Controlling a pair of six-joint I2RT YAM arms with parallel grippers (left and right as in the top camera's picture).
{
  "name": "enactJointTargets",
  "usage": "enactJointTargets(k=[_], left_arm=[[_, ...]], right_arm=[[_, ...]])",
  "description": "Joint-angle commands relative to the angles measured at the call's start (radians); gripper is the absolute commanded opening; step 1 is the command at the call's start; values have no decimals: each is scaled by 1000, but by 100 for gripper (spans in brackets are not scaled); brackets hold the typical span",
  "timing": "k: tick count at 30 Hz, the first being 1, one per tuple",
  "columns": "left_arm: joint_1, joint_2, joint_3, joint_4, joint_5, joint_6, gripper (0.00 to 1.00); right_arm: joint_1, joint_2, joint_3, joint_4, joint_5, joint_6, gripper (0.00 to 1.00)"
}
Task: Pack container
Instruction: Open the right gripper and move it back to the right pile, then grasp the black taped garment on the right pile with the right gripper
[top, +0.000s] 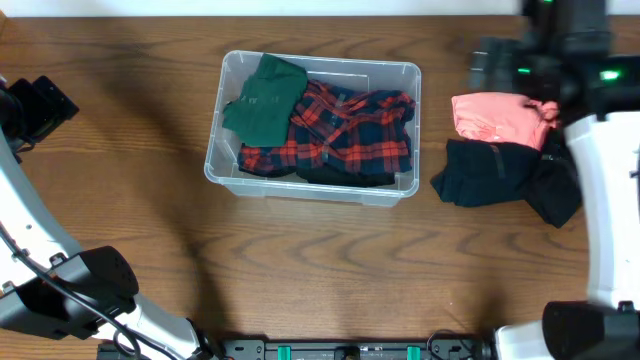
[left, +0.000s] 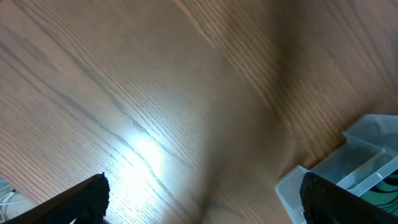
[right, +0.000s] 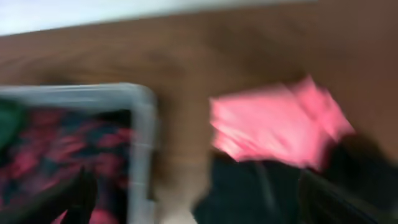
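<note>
The black garment's folded body should stay free to pack, so my right gripper will next grab the garment by its near end, toward my base.
The clear plastic container (top: 312, 192) sits at the table's middle back. Inside it lie a folded green garment (top: 264, 98) and a red plaid shirt (top: 352, 130). Right of it a folded pink garment (top: 495, 118) lies beside a black garment (top: 498, 172). My right gripper (right: 205, 200) hangs open above the gap between the container's wall (right: 144, 130) and the black garment (right: 261, 193), with the pink garment (right: 280, 127) further ahead; this view is blurred. My left gripper (left: 208, 202) is open over bare wood, a container corner (left: 367, 155) by its right finger.
The wooden table (top: 320, 280) stretches towards the front edge. The left arm (top: 40, 105) stands at the far left and the right arm (top: 560, 60) at the back right, over the garments. A black rail (top: 350, 350) runs along the front edge.
</note>
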Motion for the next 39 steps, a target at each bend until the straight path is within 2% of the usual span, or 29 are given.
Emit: enactJointTargets(k=[1,5,13,19,30,39], left_arm=[[2,4,-3,-2,-1,-10,98],[2,4,-3,-2,-1,-10,98],[2,4,-3,-2,-1,-10,98],[2,4,-3,-2,-1,-10,98],[2,4,-3,-2,-1,-10,98],[2,4,-3,-2,-1,-10,98]], right_arm=[[-124,6,-67,-29,18,177,99],[-249,7,-188,-14,10,260,99],[-417,6,-507,153,-93,287,99],[-509,6,-621,222,-165,286,99],[-620,6,-663,236,-214,192,99],[-687,6,-764,372,-437,-32,99]])
